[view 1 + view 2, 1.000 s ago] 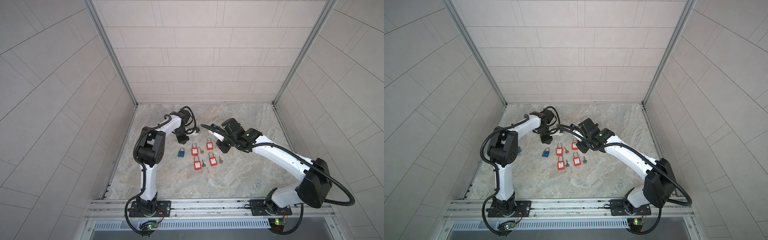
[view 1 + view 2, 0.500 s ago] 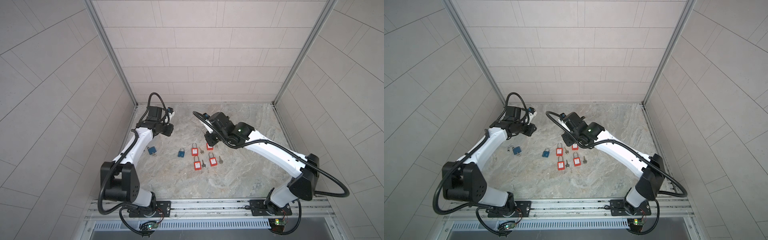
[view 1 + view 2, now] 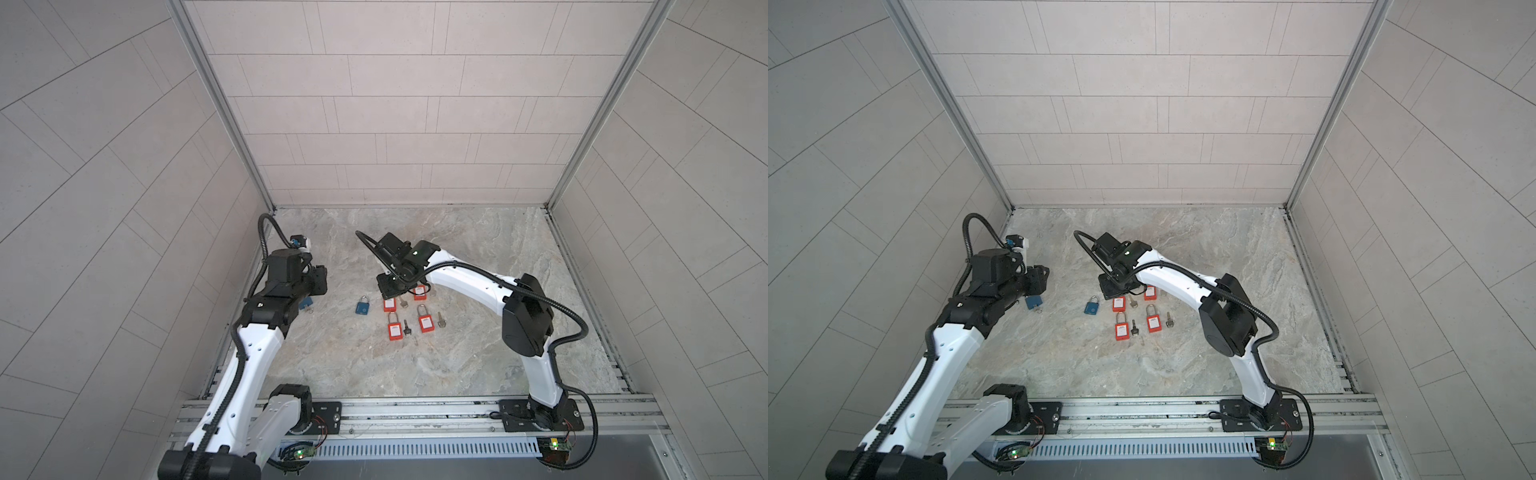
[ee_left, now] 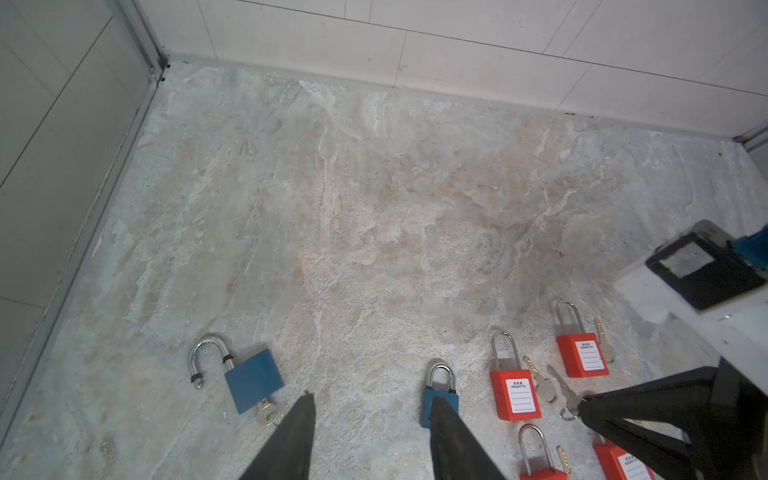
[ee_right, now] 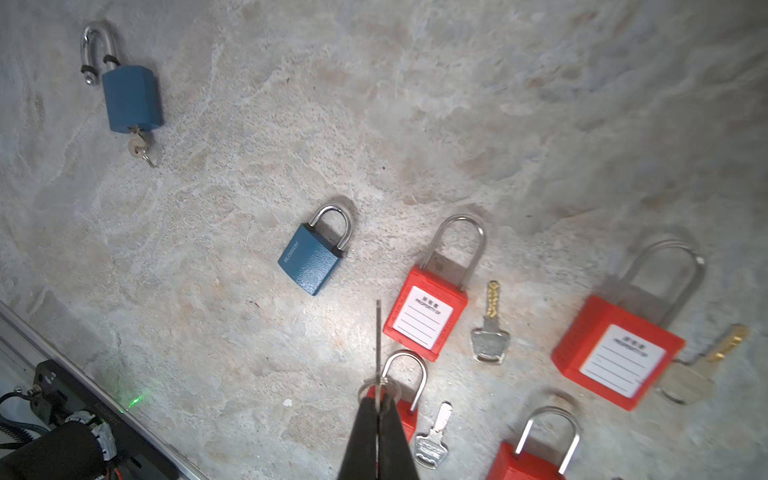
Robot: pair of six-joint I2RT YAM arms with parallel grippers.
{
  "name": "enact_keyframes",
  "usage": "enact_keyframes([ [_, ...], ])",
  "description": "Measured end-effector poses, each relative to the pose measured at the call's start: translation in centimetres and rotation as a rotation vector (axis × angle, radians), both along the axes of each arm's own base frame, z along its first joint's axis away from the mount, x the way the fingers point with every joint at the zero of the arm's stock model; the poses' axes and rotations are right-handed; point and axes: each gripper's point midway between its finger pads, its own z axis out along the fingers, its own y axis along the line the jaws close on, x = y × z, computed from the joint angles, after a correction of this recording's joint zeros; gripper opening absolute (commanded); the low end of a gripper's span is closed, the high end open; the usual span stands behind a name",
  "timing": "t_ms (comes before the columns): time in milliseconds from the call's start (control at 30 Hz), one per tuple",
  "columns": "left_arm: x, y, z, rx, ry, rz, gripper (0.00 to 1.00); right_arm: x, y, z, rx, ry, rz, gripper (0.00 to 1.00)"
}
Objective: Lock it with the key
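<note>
My right gripper keeps hold of the key for now, still too high above the table beside the shut blue padlock. Released now, the key would drop from a height, so I should lower the gripper about 9 cm and move it about 1 cm back toward my base first, then let go.
A blue padlock point(image 3: 306, 304) point(image 4: 253, 384) lies at the left with its shackle swung open and a key point(image 5: 139, 145) in its keyhole. My left gripper point(image 4: 372, 397) point(image 3: 318, 282) hovers high above the floor, off to the side of it, open and empty. A second blue padlock point(image 3: 362, 306) point(image 5: 309, 257) lies shut near the middle. My right gripper point(image 5: 378, 395) point(image 3: 388, 286) is shut on a thin key point(image 5: 378, 332) with a ring, held edge-on above the red padlocks point(image 5: 426, 316); the same key point(image 4: 561, 386) shows in the left wrist view.
Several red padlocks point(image 3: 395, 330) lie in two rows at the centre, each with a loose key point(image 5: 490, 332) beside it. Tiled walls close the stone floor point(image 3: 478, 332) on three sides, and a metal rail point(image 3: 415, 411) runs along the front.
My left arm swung from the centre to the left, where the open-shackled blue padlock already lay on the floor, drew back and opened. My right gripper moved left and down over the red padlocks.
</note>
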Motion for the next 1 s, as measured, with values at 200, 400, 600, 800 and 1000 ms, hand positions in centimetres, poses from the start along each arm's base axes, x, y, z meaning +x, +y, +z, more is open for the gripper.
enact_keyframes([
  [200, -0.7, 1.4, -1.3, -0.043, 0.064, 0.101, 0.56, 0.0, 1.7, -1.4, 0.012, 0.077, -0.027, 0.00],
  [400, -1.0, 1.4, -3.8, -0.084, 0.173, 0.131, 0.57, -0.3, 2.5, -3.9, -0.011, 0.146, -0.039, 0.00],
  [600, -1.1, 1.1, -4.8, -0.114, 0.215, 0.134, 0.57, -1.0, 2.8, -6.3, -0.049, 0.206, -0.047, 0.00],
  [800, -1.4, 1.2, -5.4, -0.119, 0.234, 0.146, 0.57, -0.9, 3.3, -7.6, -0.055, 0.240, -0.053, 0.04],
  [1000, -1.6, 1.7, -6.1, -0.117, 0.259, 0.165, 0.68, -0.8, 4.0, -8.0, -0.044, 0.254, -0.052, 0.23],
])
